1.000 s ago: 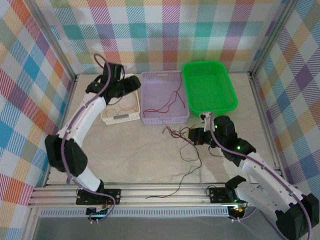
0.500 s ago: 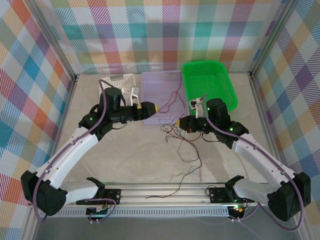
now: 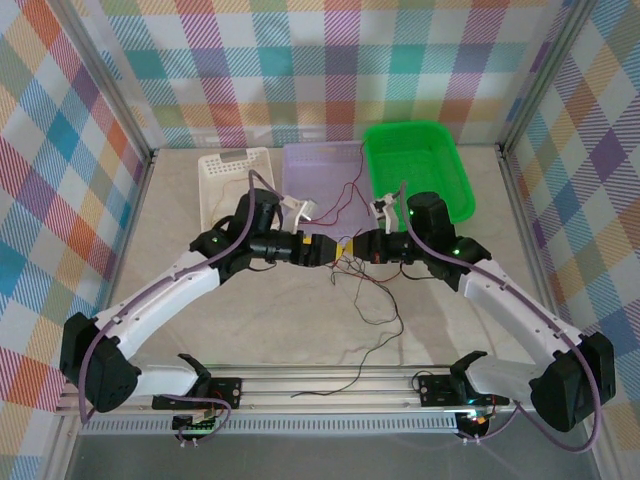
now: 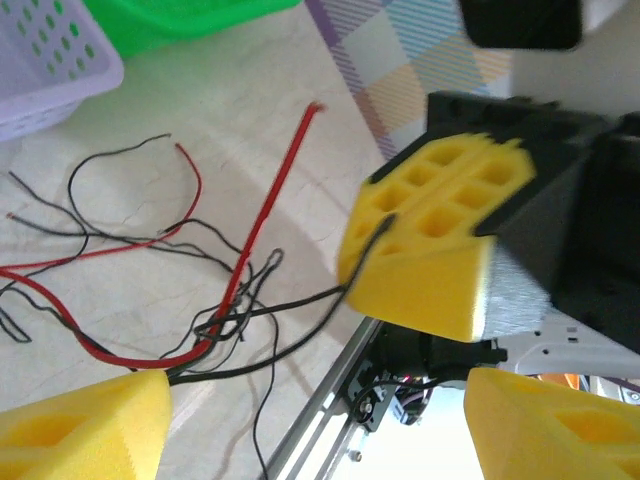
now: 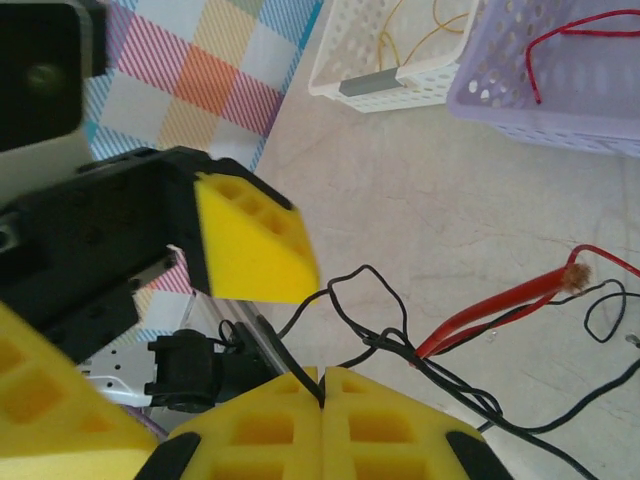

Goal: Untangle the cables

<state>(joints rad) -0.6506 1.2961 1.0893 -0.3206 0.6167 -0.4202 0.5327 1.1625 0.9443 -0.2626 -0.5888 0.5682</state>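
Note:
My left gripper grabs the thin black cable beside my right gripper's fingers next, free of the knot, to untangle the cable.
The cables lie in a loose black and red tangle on the table in front of the baskets. My right gripper is shut on a thin black cable that leads into the knot, where a thick red cable crosses it. My left gripper is open, its yellow fingers spread wide just short of the right gripper, a black strand running past one finger. In the top view the left gripper and right gripper face each other tip to tip.
A white basket holding yellow cables, a lavender basket holding a red cable and a green basket stand along the back. A black cable trails to the front rail.
My left arm has swung from the white basket to the table's middle, up to the right gripper. My right gripper has moved back and left, still shut on the black cable.

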